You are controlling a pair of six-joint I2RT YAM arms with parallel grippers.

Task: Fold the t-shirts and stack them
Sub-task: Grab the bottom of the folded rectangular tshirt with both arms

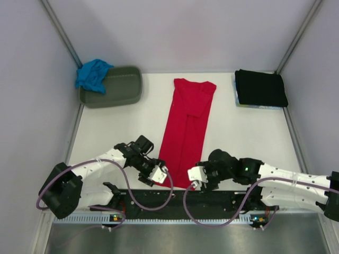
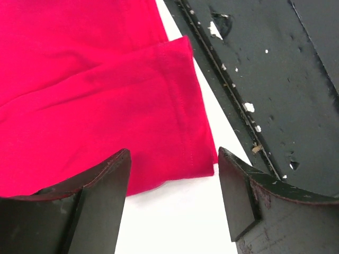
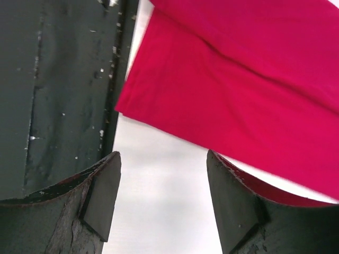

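I will grab the near hem's corner with my left gripper next, across from my right gripper's corner, to fold the red t-shirt's [image 1: 186, 129] near end evenly toward its far end.
The red t-shirt [image 1: 186, 129] lies folded into a long narrow strip down the middle of the white table. Its near hem shows in the left wrist view [image 2: 106, 106] and the right wrist view [image 3: 249, 95]. My left gripper [image 1: 161, 174] is open and empty at the hem's left corner [image 2: 172, 159]. My right gripper [image 1: 195, 179] is open and empty at the hem's right corner [image 3: 164, 159]. The black t-shirt [image 1: 260, 88] lies folded at the back right. The turquoise t-shirt [image 1: 92, 74] is bunched on the tub's left rim.
The grey-green oval tub [image 1: 117, 87] stands at the back left. A black rail [image 1: 175, 198] runs along the table's near edge, close behind both grippers; it shows in the left wrist view [image 2: 275, 79] and the right wrist view [image 3: 58, 90]. White walls enclose the table.
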